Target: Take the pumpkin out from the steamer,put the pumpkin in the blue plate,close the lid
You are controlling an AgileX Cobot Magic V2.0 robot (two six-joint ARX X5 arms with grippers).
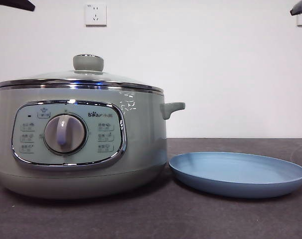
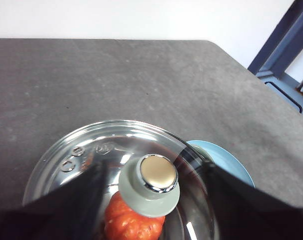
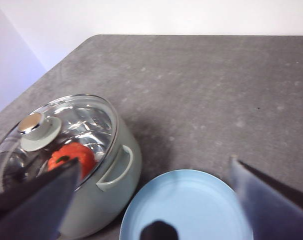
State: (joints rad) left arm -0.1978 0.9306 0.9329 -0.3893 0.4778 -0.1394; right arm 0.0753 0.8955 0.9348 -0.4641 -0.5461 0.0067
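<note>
The glass lid is too wide for the gripper's fingers. My left gripper should grab the lid by its pale green knob (image 1: 88, 63) (image 2: 150, 184) next.
The sage-green steamer (image 1: 81, 144) stands at the left of the table with the glass lid (image 1: 81, 77) shut on it. The lid's pale green knob (image 2: 150, 184) lies between my left gripper's spread jaws, below them. The red bell pepper (image 2: 129, 222) shows through the glass inside the pot, also in the right wrist view (image 3: 71, 156). The empty blue plate (image 1: 238, 173) sits right of the steamer. My left gripper (image 2: 151, 175) is open high above the lid. My right gripper (image 3: 156, 175) is open high above the plate (image 3: 186, 210). Both show only as black tips at the front view's top corners.
A steamer side handle (image 1: 172, 108) sticks out toward the plate. Dark grey table top (image 1: 216, 219) runs in front of both. A white wall with a socket (image 1: 95, 14) is behind. A blue chair frame (image 2: 286, 55) stands past the table's edge.
</note>
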